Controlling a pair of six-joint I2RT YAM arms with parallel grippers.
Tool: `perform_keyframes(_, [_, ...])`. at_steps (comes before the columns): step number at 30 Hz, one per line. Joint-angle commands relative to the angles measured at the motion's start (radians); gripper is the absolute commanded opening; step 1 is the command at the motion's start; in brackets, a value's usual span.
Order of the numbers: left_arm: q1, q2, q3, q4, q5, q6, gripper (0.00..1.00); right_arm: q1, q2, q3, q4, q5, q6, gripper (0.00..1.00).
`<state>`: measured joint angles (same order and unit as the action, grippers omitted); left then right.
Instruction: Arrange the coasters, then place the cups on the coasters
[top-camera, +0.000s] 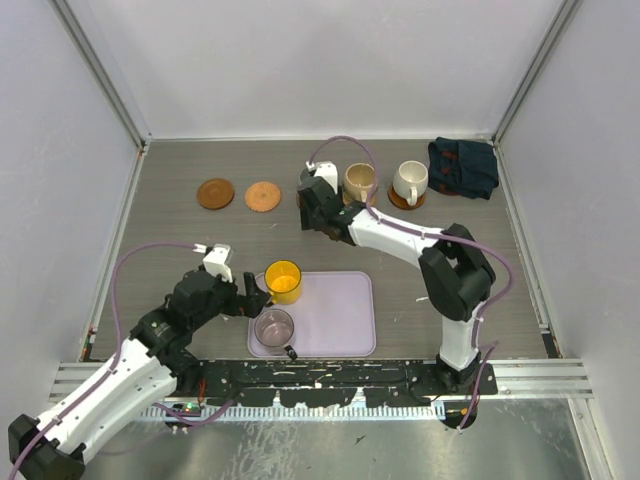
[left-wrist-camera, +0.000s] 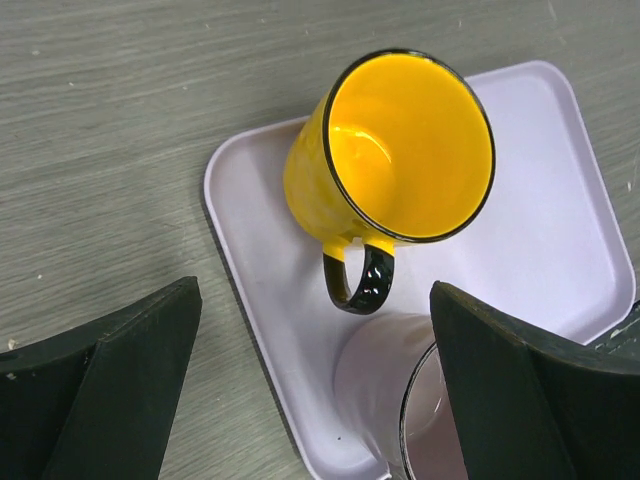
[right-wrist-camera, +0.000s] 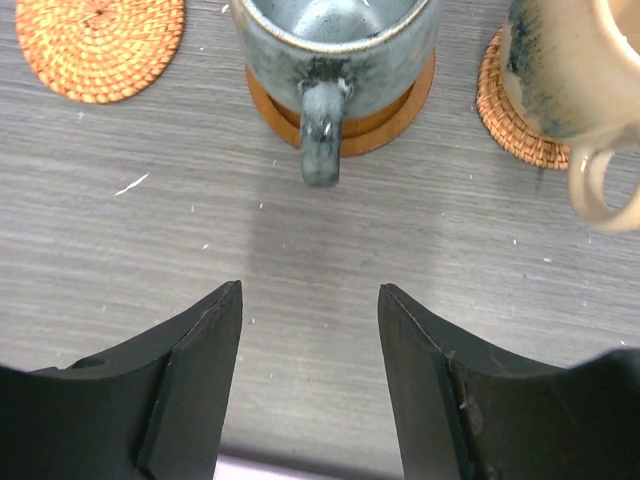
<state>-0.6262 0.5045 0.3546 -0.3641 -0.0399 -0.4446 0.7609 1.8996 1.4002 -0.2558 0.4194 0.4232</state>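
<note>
The left gripper should next grab the yellow cup (left-wrist-camera: 400, 150) by the cup's black handle (left-wrist-camera: 375, 278), which leaves the cup's bottom free to rest on a coaster.
The grey-green cup (right-wrist-camera: 335, 40) stands on a brown coaster (right-wrist-camera: 345, 112), its handle toward my right gripper (right-wrist-camera: 310, 292), which is open, empty and just short of it. An orange woven coaster (right-wrist-camera: 100, 45) lies bare to the left. To the right is the tan cup (right-wrist-camera: 580, 70) on a woven coaster (right-wrist-camera: 497, 105). The white cup (top-camera: 410, 180) sits on a dark coaster (top-camera: 404, 201). A dark brown coaster (top-camera: 215, 193) lies bare at far left. My left gripper (left-wrist-camera: 312, 290) is wide open before the yellow cup (left-wrist-camera: 400, 150) and the mauve cup (left-wrist-camera: 395, 395), both on the tray.
The lilac tray (top-camera: 340, 315) lies at the near middle of the table. A dark navy cloth (top-camera: 464, 166) is bunched at the back right. Grey walls with metal posts close in the table on three sides.
</note>
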Motion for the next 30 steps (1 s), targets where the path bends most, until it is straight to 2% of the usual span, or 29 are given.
perform_keyframes(1, [0.004, 0.074, 0.038, 0.077, 0.061, 0.04, 0.98, 0.021, -0.162, -0.08, 0.077, 0.046, 0.017, 0.62])
perform_keyframes(13, [0.004, 0.234, 0.074, 0.135, 0.079, 0.038, 1.0, 0.022, -0.509, -0.354, 0.141, 0.107, 0.01, 0.61])
perform_keyframes(17, [0.004, 0.294, 0.09, 0.167, 0.096, 0.04, 0.9, 0.023, -0.583, -0.405, 0.138, 0.12, 0.006, 0.61])
perform_keyframes(21, [0.004, 0.355, 0.103, 0.199, 0.116, 0.035, 0.86, 0.022, -0.635, -0.448, 0.139, 0.126, 0.01, 0.61])
perform_keyframes(25, [0.004, 0.411, 0.114, 0.221, 0.138, 0.031, 0.72, 0.022, -0.669, -0.475, 0.136, 0.125, 0.014, 0.61])
perform_keyframes(27, [0.002, 0.433, 0.118, 0.229, 0.149, 0.028, 0.68, 0.022, -0.68, -0.483, 0.135, 0.125, 0.015, 0.61])
perform_keyframes(30, [0.001, 0.465, 0.125, 0.237, 0.166, 0.026, 0.55, 0.022, -0.689, -0.493, 0.137, 0.122, 0.02, 0.61])
